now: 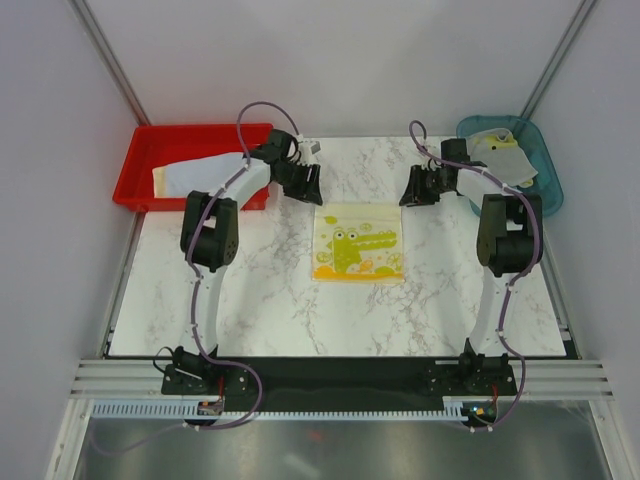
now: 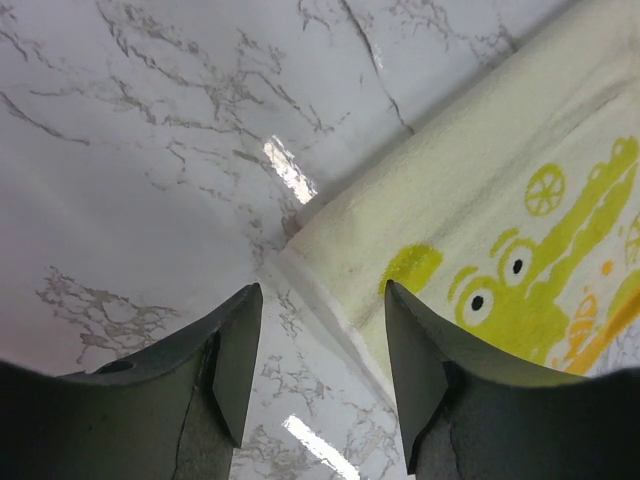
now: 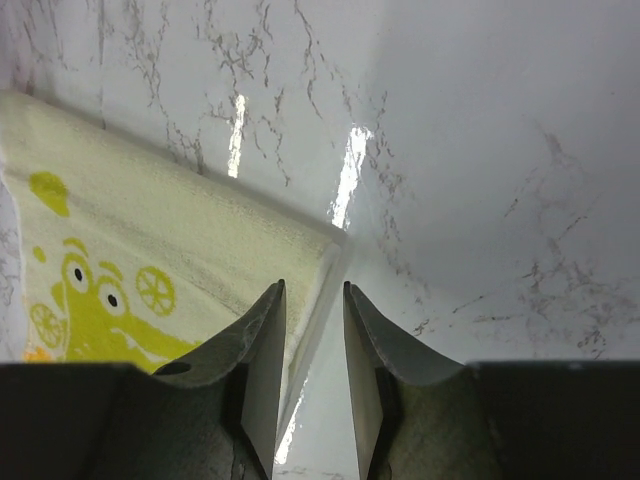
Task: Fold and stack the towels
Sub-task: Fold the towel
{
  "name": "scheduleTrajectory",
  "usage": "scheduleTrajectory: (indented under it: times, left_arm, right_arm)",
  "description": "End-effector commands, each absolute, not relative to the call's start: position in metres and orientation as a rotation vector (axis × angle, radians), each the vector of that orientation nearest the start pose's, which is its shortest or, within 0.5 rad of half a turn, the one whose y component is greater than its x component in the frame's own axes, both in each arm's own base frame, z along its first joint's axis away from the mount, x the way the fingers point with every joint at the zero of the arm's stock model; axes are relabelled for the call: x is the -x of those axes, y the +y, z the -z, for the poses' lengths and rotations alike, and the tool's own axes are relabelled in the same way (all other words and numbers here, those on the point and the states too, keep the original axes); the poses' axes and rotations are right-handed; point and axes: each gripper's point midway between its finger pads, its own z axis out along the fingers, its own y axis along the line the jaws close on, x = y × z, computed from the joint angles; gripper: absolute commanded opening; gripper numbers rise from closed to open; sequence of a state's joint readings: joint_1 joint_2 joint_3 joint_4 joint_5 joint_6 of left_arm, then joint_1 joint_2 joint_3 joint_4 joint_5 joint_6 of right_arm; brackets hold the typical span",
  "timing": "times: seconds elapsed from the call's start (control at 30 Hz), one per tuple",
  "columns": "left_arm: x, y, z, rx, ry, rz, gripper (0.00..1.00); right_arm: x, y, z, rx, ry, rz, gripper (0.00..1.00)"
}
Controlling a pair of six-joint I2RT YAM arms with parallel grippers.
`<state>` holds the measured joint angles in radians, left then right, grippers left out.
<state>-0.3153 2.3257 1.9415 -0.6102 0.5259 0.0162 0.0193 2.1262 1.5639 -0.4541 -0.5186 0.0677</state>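
Observation:
I need to lower my left gripper to the towel's flat edge before closing on it, as its fingers are still above the towel's edge in the left wrist view.
A yellow towel with a green crocodile print [image 1: 357,244] lies flat in the middle of the marble table. My left gripper [image 1: 305,185] hovers over its far left corner, jaws about half open and empty; in the left wrist view the gripper [image 2: 320,300] straddles the towel's [image 2: 500,200] edge just below that corner. My right gripper [image 1: 418,188] hovers at the far right corner; in the right wrist view it [image 3: 313,290] is open by a narrow gap, empty, above the towel's [image 3: 170,230] edge. Cream and lavender towels [image 1: 200,172] lie in the red tray.
A red tray [image 1: 140,160] stands at the back left of the table. A teal basket [image 1: 545,190] at the back right holds pale cloths [image 1: 505,155]. Grey walls and frame posts close in both sides.

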Motion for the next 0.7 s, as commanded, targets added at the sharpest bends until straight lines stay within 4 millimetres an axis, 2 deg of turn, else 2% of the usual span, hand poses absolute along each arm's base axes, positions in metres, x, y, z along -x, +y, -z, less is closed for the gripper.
scheduleTrajectory:
  times: [0.0, 0.3, 0.67]
  left_arm:
    - [-0.49, -0.245, -0.045, -0.715, 2.47, 0.743, 0.59]
    - [-0.491, -0.246, -0.028, -0.751, 2.495, 0.755, 0.53]
    - [-0.493, -0.253, -0.027, -0.759, 2.481, 0.798, 0.5]
  right_arm:
    - [-0.486, 0.094, -0.041, 0.189, 2.524, -0.706, 0.36]
    - [-0.488, 0.101, -0.032, 0.261, 2.51, -0.769, 0.34]
    - [-0.494, 0.105, -0.024, 0.271, 2.505, -0.803, 0.35]
